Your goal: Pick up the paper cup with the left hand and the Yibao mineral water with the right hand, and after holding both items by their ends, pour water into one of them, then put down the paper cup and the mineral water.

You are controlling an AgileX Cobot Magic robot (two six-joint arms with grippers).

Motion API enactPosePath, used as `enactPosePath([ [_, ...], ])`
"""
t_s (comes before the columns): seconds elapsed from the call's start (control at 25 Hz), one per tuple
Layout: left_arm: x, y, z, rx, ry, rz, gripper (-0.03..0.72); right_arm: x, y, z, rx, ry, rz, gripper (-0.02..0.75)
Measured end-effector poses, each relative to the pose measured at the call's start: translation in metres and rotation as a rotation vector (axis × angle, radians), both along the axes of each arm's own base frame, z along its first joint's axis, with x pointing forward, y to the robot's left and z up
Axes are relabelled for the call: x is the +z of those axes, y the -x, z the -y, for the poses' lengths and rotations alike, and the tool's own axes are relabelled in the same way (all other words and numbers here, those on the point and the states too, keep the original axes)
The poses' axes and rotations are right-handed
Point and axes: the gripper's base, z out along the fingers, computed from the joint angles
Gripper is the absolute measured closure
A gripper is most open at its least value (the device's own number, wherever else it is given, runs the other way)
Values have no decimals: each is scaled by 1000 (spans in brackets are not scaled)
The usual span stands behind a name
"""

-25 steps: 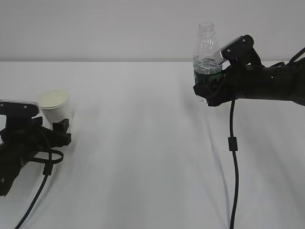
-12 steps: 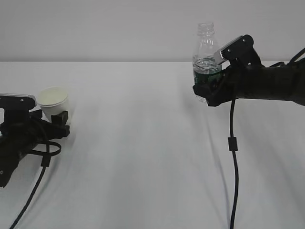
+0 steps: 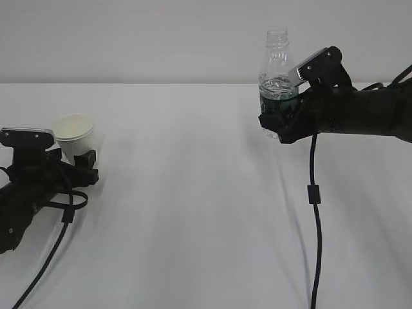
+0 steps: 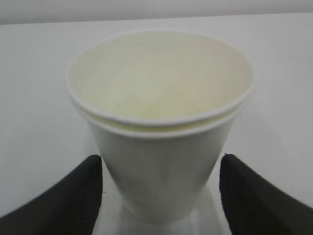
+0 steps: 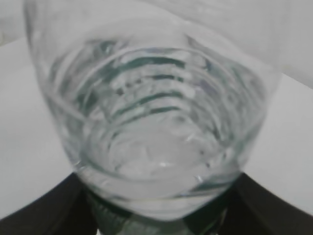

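Observation:
I will grab the white paper cup's narrow lower body (image 3: 78,152) with my left gripper next, because its rim (image 3: 74,136) gets wider than my open fingers.
The white paper cup (image 3: 73,132) stands upright on the table at the far left. My left gripper (image 3: 74,158) is low on the table and open, with one finger on each side of the cup's base. In the left wrist view the cup (image 4: 161,147) fills the frame, and a narrow gap shows between it and each black finger of the left gripper (image 4: 161,198). My right gripper (image 3: 278,123) is shut on the lower body of the Yibao mineral water (image 3: 278,71), holding it upright above the table at the right, uncapped. In the right wrist view the bottle (image 5: 151,112), with water inside, sits between the fingers of the right gripper (image 5: 156,218).
A white cloth (image 3: 193,212) covers the table, and a plain wall runs behind it. A black cable (image 3: 315,212) hangs from the right arm down to the front edge. Another cable (image 3: 45,264) trails from the left arm.
My left gripper has moved forward so its fingers sit further along the cup's sides, and the cup sits slightly farther back. The right gripper and bottle have barely moved.

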Motion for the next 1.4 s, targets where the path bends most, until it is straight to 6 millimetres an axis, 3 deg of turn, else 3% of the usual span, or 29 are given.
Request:
enactPosePath([
  [0.24,-9,1,0,-2,-5,-25,155,-1,1,-1,15,10,-3,275],
  [1.4,-9,0,-6,-3,-8,-24,111,-1,2,-1,30,15,-6,276],
])
